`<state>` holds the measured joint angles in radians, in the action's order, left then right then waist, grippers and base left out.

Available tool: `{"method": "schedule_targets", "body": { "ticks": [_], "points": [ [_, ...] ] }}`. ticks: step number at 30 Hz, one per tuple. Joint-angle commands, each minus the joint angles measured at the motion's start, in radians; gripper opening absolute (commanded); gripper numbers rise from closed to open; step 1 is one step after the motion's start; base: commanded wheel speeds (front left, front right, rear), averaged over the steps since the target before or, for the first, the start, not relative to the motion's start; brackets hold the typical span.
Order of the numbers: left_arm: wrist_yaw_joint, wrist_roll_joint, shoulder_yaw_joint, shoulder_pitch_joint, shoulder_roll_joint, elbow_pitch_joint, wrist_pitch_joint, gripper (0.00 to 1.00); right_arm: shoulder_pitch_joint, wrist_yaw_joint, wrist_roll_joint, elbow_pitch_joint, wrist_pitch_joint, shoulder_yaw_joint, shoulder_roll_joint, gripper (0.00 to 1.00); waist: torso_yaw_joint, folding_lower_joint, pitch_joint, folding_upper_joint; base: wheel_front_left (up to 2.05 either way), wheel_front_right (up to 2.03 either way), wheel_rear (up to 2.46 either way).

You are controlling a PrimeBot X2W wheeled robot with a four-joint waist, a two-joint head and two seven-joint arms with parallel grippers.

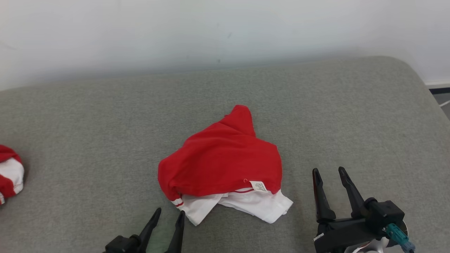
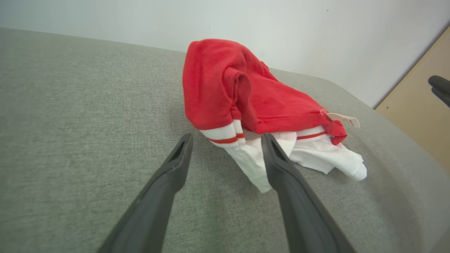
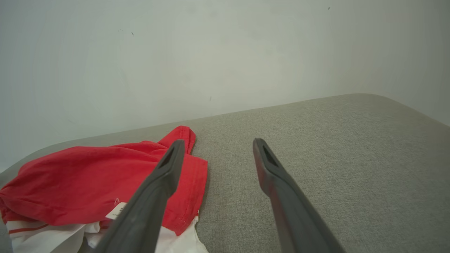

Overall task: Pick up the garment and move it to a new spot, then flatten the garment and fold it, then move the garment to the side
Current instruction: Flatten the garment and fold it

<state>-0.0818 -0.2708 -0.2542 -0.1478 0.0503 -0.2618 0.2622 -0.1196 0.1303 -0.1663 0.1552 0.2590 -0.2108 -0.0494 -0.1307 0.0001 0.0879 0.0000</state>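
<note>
I should next grip the garment with my left gripper by that flap's loose edge (image 1: 196, 214), because a white flap sticks out from under the crumpled red cloth (image 1: 225, 162).
A crumpled red and white garment (image 1: 221, 161) lies in a heap at the middle of the grey padded surface (image 1: 88, 116), a small white tag (image 1: 258, 186) near its front hem. My left gripper (image 1: 169, 212) stands open just short of the garment's white front-left corner, holding nothing. Through the left wrist view the garment (image 2: 246, 98) rises right ahead of the open left gripper (image 2: 226, 138). My right gripper (image 1: 329, 173) is open to the right of the heap, apart from it. From the right wrist the garment (image 3: 88, 182) sits left of the open right gripper (image 3: 217, 142).
Another red and white cloth (image 1: 8, 172) lies at the surface's far left edge. A pale wall (image 1: 211, 31) runs behind the surface. The rounded right end of the surface (image 1: 418, 84) drops to the floor. Bare grey padding stretches left and right of the heap.
</note>
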Motion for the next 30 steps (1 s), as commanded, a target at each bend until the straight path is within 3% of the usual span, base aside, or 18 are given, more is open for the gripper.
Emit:
{"method": "schedule_targets", "body": {
  "ticks": [1,10,11,12,13,14,22,30],
  "points": [
    [0.001,-0.002,-0.004,-0.012,0.001,-0.015,0.004,1.00,-0.011,0.001,-0.004,0.003,0.007,-0.001,-0.001,1.00,-0.032,-0.0001,0.017,0.0000,0.00,0.00,0.00],
    [0.005,-0.009,0.029,-0.074,0.001,-0.108,0.004,1.00,-0.019,0.001,0.000,-0.001,0.007,-0.003,-0.001,1.00,-0.087,-0.0001,0.040,0.0000,0.00,0.00,0.00],
    [0.004,-0.010,0.031,-0.077,0.001,-0.124,0.004,0.96,-0.020,0.001,0.001,-0.002,0.007,-0.003,-0.001,1.00,-0.089,-0.0001,0.041,0.0000,0.00,0.00,0.00],
    [0.004,-0.008,0.035,-0.088,0.001,-0.131,0.004,0.26,-0.021,0.001,0.001,-0.002,0.007,-0.003,-0.001,1.00,-0.090,-0.0001,0.044,0.0000,0.00,0.00,0.00],
    [0.004,-0.008,0.035,-0.088,0.001,-0.131,0.004,0.26,-0.021,0.001,0.001,-0.002,0.007,-0.003,-0.001,1.00,-0.090,-0.0001,0.044,0.0000,0.00,0.00,0.00],
    [0.006,0.003,0.039,-0.097,0.001,-0.147,0.004,0.00,-0.022,0.001,0.002,-0.004,0.007,-0.003,-0.001,1.00,-0.090,-0.0001,0.046,0.0000,0.00,0.00,0.00],
    [0.000,0.064,0.103,-0.139,0.014,-0.125,0.004,0.00,-0.015,0.001,-0.002,-0.002,0.008,0.004,-0.001,1.00,-0.052,-0.0001,0.038,0.0000,0.00,0.00,0.00],
    [0.001,0.145,0.172,-0.167,0.114,0.062,0.004,0.00,0.009,0.001,-0.020,0.011,0.008,-0.004,-0.001,1.00,0.017,-0.0001,-0.011,0.0000,0.00,0.00,0.00]
  ]
}}
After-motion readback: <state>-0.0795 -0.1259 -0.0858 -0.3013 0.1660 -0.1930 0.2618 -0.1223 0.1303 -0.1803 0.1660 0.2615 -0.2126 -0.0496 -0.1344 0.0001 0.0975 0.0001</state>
